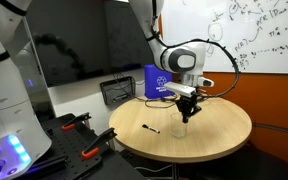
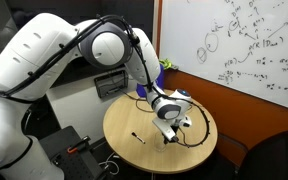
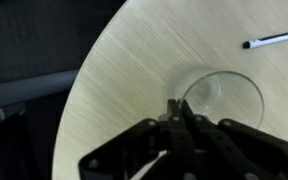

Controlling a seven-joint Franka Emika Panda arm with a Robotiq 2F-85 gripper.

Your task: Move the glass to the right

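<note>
My gripper releases the glass next, since its base is on the flat table, clear of the black marker, so the glass would remain standing.
The glass [image 3: 227, 96] is a small clear tumbler, seen from above in the wrist view on the round wooden table [image 3: 124, 70]. My gripper [image 3: 179, 104] has its fingers pressed together at the glass's near rim and looks shut on the thin wall. In both exterior views the gripper [image 1: 187, 106] [image 2: 168, 124] [image 2: 172, 137] points down over the middle of the table, with the glass [image 1: 184, 122] faint just below it. The glass is standing on the table.
A small black marker [image 3: 274, 40] [image 1: 149, 128] [image 2: 137, 137] lies on the table close to the glass. A blue bin [image 1: 154, 82] [image 2: 166, 67] stands at the table's back edge. A black basket [image 1: 117, 92] sits behind the table.
</note>
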